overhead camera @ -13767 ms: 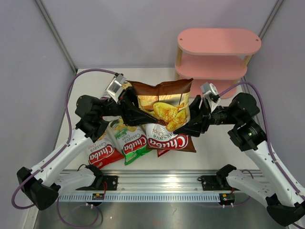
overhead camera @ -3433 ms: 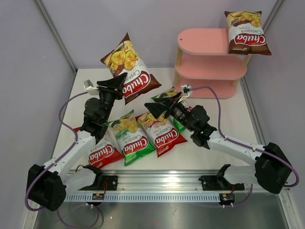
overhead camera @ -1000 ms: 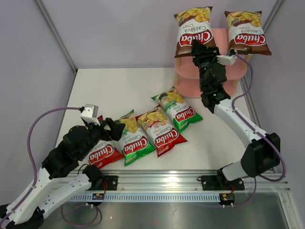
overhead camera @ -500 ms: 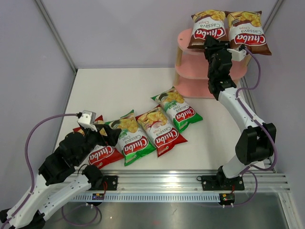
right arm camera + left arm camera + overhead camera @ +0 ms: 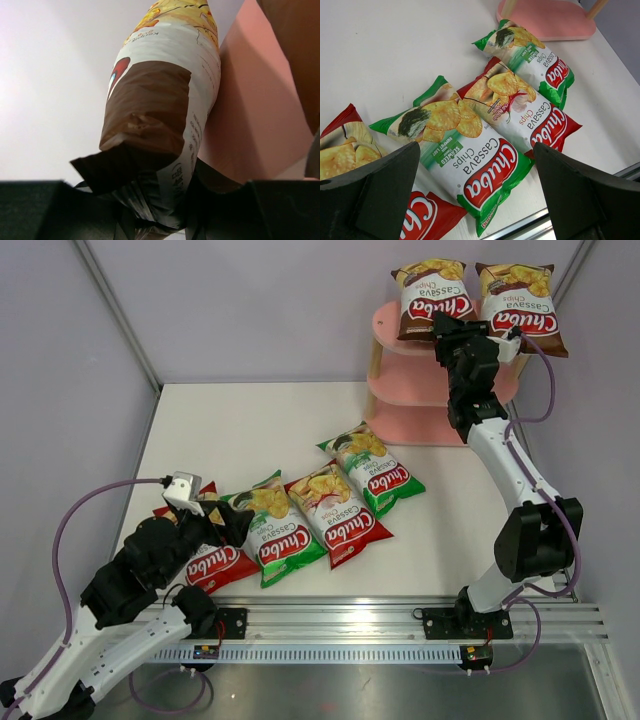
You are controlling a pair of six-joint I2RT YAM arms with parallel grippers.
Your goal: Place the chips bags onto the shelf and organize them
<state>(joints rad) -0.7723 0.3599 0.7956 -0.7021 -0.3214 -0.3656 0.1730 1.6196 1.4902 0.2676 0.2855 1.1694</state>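
My right gripper opens now, since the brown chips bag is lying flat over the top board and would end lying flat beside the second bag.
My right gripper (image 5: 452, 332) is shut on the bottom seam of a brown chips bag (image 5: 432, 300), holding it flat over the left half of the pink shelf's top board (image 5: 385, 325). A second brown bag (image 5: 522, 308) lies just to its right. The right wrist view shows the pinched brown bag (image 5: 160, 100) in my gripper (image 5: 160, 220), beside the pink board (image 5: 255, 115). On the table lie a red bag (image 5: 205, 562), a green bag (image 5: 275, 532), a red bag (image 5: 338, 512) and a green bag (image 5: 375, 472). My left gripper (image 5: 235, 525) hangs open above the green bag (image 5: 465, 150), holding nothing.
The shelf stands at the table's far right corner, with its middle board (image 5: 420, 380) and bottom board (image 5: 430, 425) bare. Grey walls close in the left, back and right sides. A metal rail (image 5: 340, 620) runs along the near edge.
My right arm has carried the brown bag to the right, up against the other brown bag on the top board. My left arm opened its gripper and moved down and back, then stayed still.
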